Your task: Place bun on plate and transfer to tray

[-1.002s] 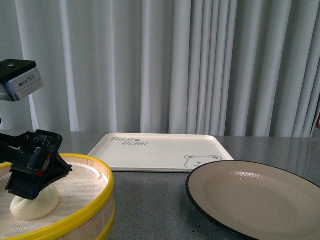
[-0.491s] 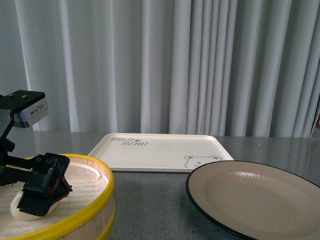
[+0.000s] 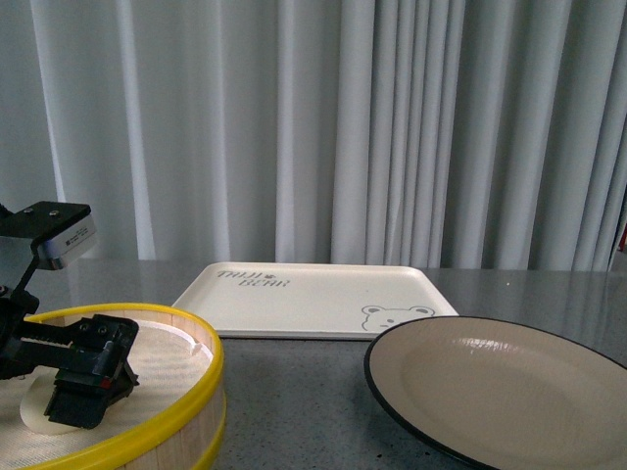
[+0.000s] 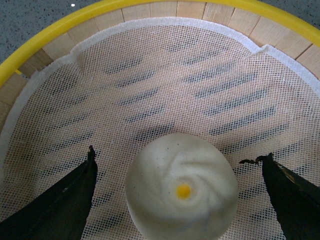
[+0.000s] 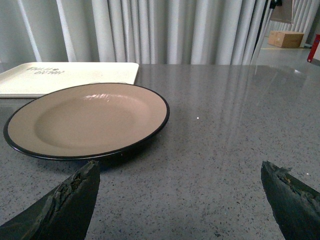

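I should grab the bun (image 3: 34,411) by its top with my left gripper next. Then I can put it on the black-rimmed plate (image 3: 509,397).
The cream-white bun (image 4: 181,191) with a twisted top and a yellow dot lies on the mesh liner inside the yellow-rimmed steamer basket (image 3: 191,338). My left gripper (image 4: 180,200) is open, lowered into the basket, with one finger on each side of the bun and a gap to each. In the front view the left gripper (image 3: 83,382) hides most of the bun (image 3: 34,411). The beige plate (image 3: 509,387) with a black rim stands empty at the front right. The cream tray (image 3: 313,297) with a bear face lies behind, empty. My right gripper (image 5: 182,200) is open over bare table, near the plate (image 5: 87,117).
The table is grey speckled stone (image 5: 225,125). Grey curtains (image 3: 392,127) hang behind it. The tray also shows in the right wrist view (image 5: 65,75), beyond the plate. A cardboard box (image 5: 286,38) stands far off.
My left gripper has gone down into the steamer basket, lower around the bun. The plate and the tray have not moved.
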You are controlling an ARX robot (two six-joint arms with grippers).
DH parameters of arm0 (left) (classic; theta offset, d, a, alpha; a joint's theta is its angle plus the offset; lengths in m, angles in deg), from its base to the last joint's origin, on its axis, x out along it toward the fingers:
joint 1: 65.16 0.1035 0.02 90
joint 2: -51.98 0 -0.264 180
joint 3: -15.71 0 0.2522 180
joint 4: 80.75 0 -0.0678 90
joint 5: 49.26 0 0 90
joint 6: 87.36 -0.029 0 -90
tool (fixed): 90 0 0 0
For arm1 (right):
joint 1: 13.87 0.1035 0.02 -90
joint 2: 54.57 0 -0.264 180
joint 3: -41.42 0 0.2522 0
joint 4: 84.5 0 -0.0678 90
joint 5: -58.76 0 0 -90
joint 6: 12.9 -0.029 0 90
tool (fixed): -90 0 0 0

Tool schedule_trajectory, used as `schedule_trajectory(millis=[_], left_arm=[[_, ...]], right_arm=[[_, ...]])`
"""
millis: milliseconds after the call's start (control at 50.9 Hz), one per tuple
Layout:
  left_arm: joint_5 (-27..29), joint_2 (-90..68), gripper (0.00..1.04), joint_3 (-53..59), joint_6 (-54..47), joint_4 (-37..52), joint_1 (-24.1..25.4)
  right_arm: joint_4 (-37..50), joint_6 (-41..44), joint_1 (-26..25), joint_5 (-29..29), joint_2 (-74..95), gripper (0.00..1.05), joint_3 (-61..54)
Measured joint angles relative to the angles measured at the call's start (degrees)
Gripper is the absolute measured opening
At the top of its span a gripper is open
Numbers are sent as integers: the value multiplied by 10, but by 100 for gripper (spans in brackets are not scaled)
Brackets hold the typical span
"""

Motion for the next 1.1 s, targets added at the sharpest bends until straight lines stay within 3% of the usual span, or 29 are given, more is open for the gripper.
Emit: schedule_trajectory(millis=[393, 589, 864, 982, 1100], left_arm=[[-5, 7, 39, 4, -4, 5, 4], [-22, 24, 5, 12, -4, 5, 8], [-62, 94, 4, 9, 11, -14, -39], [-73, 110, 4, -9, 13, -12, -79], [-104, 102, 4, -19, -4, 40, -150]], right_arm=[[0, 0, 0, 0, 0, 96, 0], [0, 0, 0, 0, 0, 96, 0], [0, 0, 0, 0, 0, 96, 0], [0, 0, 0, 0, 0, 96, 0], [0, 0, 0, 0, 0, 96, 0]])
